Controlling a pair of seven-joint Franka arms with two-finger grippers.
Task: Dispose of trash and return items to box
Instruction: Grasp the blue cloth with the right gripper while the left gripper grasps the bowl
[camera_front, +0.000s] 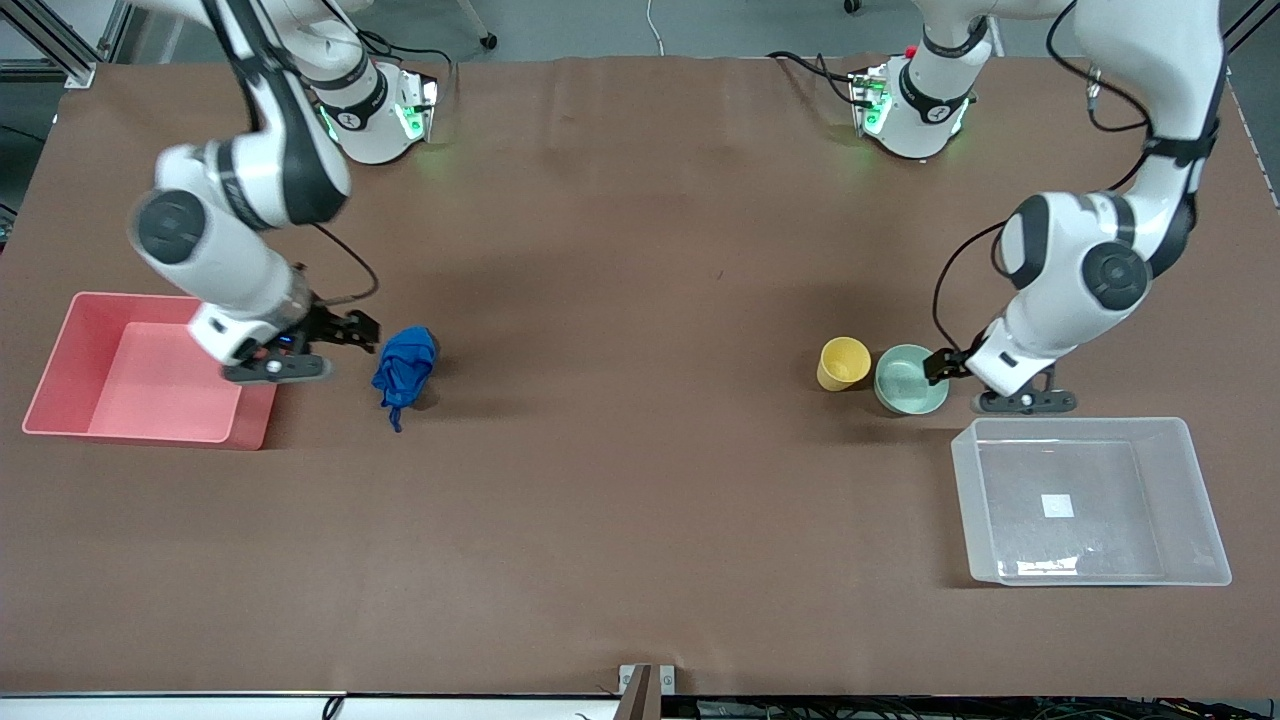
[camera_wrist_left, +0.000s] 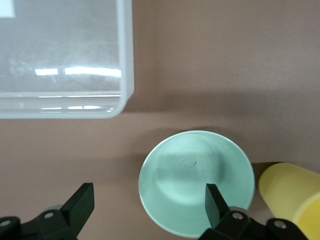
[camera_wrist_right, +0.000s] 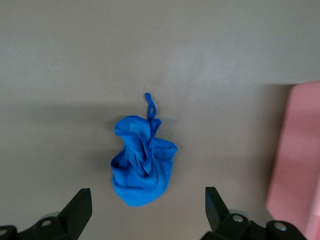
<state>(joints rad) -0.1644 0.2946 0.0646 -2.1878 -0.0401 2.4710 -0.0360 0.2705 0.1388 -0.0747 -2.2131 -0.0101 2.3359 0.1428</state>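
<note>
The robot's right gripper should grab the blue wad by its bunched body (camera_front: 407, 359) next. Then the trash can go into the pink bin (camera_front: 156, 372).
The bunched blue cloth lies on the brown table beside the pink bin, its tail pointing toward the front camera. My right gripper (camera_front: 352, 330) is open and empty, raised well above the table by the blue cloth. In the right wrist view the blue cloth (camera_wrist_right: 142, 165) lies just ahead of the open gripper (camera_wrist_right: 147, 212). The yellow cup (camera_front: 843, 362) and the mint-green bowl (camera_front: 910, 378) stand side by side. My left gripper (camera_front: 942, 365) is open at the bowl's rim. In the left wrist view one finger (camera_wrist_left: 215, 202) is over the bowl (camera_wrist_left: 196, 175), with the cup (camera_wrist_left: 292, 192) beside it. The clear box (camera_front: 1090, 500) is empty.
The pink bin (camera_front: 150, 370) sits at the right arm's end of the table and shows in the right wrist view (camera_wrist_right: 297, 165). The clear box's corner (camera_wrist_left: 65, 60) shows in the left wrist view, close to the bowl. The two arm bases stand along the table's edge farthest from the front camera.
</note>
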